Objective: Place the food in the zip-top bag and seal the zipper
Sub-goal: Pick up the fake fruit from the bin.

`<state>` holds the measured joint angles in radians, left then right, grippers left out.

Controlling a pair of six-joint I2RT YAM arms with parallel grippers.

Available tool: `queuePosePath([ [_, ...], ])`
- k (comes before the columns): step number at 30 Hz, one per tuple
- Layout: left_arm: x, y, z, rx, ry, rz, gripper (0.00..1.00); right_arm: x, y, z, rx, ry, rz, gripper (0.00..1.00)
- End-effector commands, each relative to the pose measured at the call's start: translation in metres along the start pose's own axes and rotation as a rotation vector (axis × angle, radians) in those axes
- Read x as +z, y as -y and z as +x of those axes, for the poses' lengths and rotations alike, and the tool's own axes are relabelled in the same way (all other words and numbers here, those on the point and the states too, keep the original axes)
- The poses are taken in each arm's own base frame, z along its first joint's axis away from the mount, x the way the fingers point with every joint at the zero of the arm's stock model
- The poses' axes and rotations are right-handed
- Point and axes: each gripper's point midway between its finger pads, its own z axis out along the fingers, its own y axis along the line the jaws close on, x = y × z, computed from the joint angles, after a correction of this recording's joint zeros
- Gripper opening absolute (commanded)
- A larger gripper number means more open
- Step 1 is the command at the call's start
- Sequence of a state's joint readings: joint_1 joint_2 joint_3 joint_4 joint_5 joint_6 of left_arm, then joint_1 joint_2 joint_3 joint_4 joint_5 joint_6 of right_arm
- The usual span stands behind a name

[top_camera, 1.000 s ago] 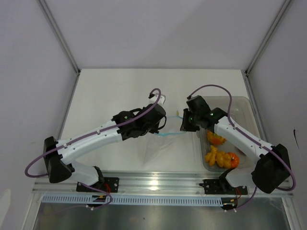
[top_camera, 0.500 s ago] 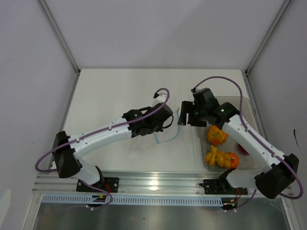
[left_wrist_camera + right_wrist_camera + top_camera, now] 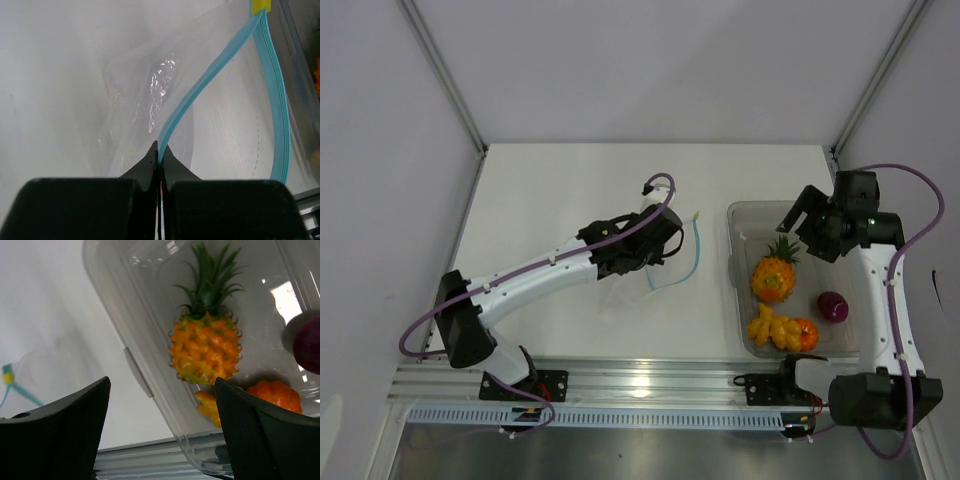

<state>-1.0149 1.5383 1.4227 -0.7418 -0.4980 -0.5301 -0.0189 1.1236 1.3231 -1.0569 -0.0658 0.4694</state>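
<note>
My right gripper will grab the pineapple's green leaves, so its orange body can enter the zip-top bag first.
The clear zip-top bag (image 3: 665, 262) (image 3: 145, 95) lies crumpled at mid-table. My left gripper (image 3: 655, 262) (image 3: 160, 150) is shut on its teal zipper (image 3: 210, 75) (image 3: 695, 250), and the other lip of the strip (image 3: 277, 110) hangs loose to the right. My right gripper (image 3: 807, 222) (image 3: 162, 390) is open and empty, hovering over the far end of the bin. The food lies in the bin: a pineapple (image 3: 775, 275) (image 3: 205, 347), a magenta-purple round piece (image 3: 832, 306) (image 3: 307, 347), a lumpy orange piece (image 3: 765, 325) (image 3: 210, 407) and a red-orange one (image 3: 803, 333) (image 3: 275, 395).
The grey translucent bin (image 3: 735, 300) (image 3: 145, 340) stands at the right of the table, just right of the bag. An aluminium rail (image 3: 640, 380) runs along the near edge by the arm bases. Angled white walls enclose the table at both sides and the back.
My right gripper let go of the zipper, opened, and swung right to hover over the bin. The freed zipper end dropped to the table. The left gripper stays clamped, shifted slightly right.
</note>
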Motion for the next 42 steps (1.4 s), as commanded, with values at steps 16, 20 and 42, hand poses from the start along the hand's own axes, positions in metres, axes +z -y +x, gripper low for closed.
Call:
queuePosePath([
  [16, -0.013, 0.015, -0.018, -0.056, 0.046, 0.139, 0.01, 0.126, 0.076, -0.019, 0.139, -0.189, 0.246, 0.97],
  [20, -0.013, 0.016, -0.017, -0.052, 0.044, 0.146, 0.01, 0.152, 0.08, -0.02, 0.14, -0.224, 0.245, 0.95],
  [42, -0.005, 0.023, -0.009, -0.042, 0.012, 0.165, 0.01, 0.21, 0.085, 0.017, 0.141, -0.347, 0.24, 0.76],
])
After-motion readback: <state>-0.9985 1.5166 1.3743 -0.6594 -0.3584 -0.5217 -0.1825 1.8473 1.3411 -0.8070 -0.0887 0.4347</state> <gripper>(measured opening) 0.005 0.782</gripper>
